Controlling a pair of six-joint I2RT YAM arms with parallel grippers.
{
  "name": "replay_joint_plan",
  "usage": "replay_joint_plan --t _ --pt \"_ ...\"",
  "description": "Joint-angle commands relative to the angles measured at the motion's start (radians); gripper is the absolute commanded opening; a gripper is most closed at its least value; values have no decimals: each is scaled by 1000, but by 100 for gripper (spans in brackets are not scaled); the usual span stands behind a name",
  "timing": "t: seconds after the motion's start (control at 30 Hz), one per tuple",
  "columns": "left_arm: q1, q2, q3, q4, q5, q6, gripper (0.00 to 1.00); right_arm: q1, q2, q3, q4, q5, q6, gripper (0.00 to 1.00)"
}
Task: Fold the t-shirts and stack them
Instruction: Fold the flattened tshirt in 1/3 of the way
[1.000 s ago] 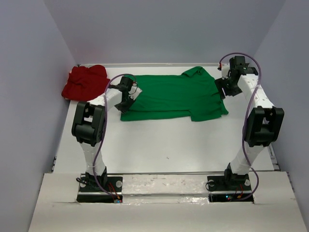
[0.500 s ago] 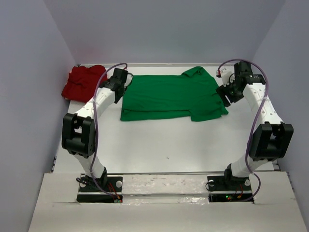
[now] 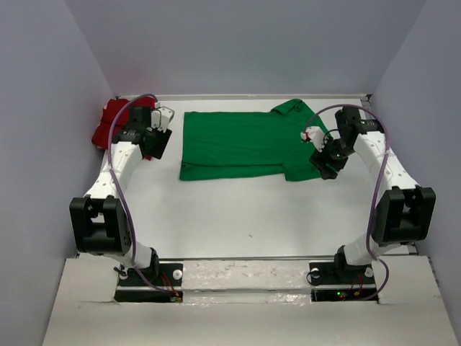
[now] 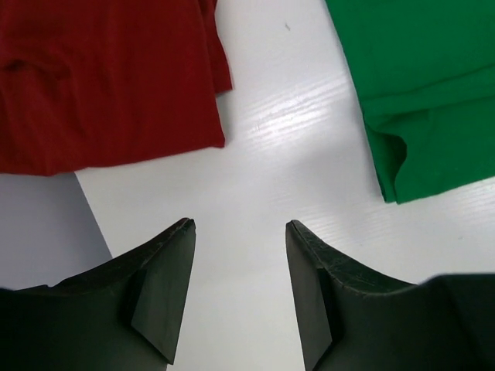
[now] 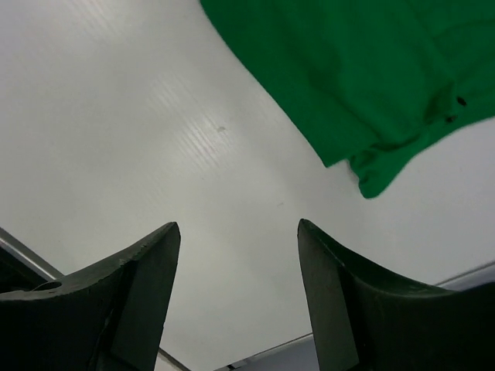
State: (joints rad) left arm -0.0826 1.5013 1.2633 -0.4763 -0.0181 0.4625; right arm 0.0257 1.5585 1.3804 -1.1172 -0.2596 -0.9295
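Observation:
The robot's right hand will next take the near sleeve's outer edge (image 3: 305, 177) on the green t-shirt (image 3: 245, 144) to fold that sleeve inward over the green t-shirt's body.
The bright green t-shirt (image 3: 245, 144) lies spread flat at the back middle of the white table. The deep red t-shirt (image 3: 112, 126) is bunched at the back left corner. My left gripper (image 3: 155, 144) is open and empty, hovering over bare table between the two shirts. The left wrist view shows the red shirt (image 4: 100, 85) at upper left, a green shirt corner (image 4: 433, 93) at upper right and the open gripper (image 4: 240, 224) below. My right gripper (image 3: 325, 162) is open and empty by the green shirt's near right corner. The right wrist view shows that gripper (image 5: 238, 226) over bare table, green cloth (image 5: 348, 69) above.
Grey walls close in the table (image 3: 245, 216) on the left, back and right. The left wall shows at the lower left of the left wrist view (image 4: 39, 224), close to the red shirt. The table's edge runs along the bottom of the right wrist view (image 5: 255, 359).
My left gripper swung left, from the green shirt's left edge toward the red shirt. My right gripper moved nearer and inward, from the back right to the shirt's near right corner.

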Motion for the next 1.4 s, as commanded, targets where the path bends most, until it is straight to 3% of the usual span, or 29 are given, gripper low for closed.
replay_joint_plan --t 0.0,0.23,0.43,0.7,1.13,1.23,1.37 --pt "66 -76 -83 13 116 -2 62 78 -21 -33 -75 -78 -143 68" --pt "187 -179 -166 62 125 1 62 209 -17 -217 176 12 -196 64" --pt "254 -230 -226 108 132 1 62 221 32 -307 394 117 -258 62" --pt "308 -279 -271 128 136 -1 62 221 97 -348 540 186 -299 60" --pt "325 -351 -312 157 138 -4 63 221 189 -302 583 198 -261 56" --pt "326 -357 -323 159 141 -2 64 221 207 -302 591 212 -258 52" --pt "326 -362 -326 159 141 -1 64 221 219 -297 591 223 -250 38"
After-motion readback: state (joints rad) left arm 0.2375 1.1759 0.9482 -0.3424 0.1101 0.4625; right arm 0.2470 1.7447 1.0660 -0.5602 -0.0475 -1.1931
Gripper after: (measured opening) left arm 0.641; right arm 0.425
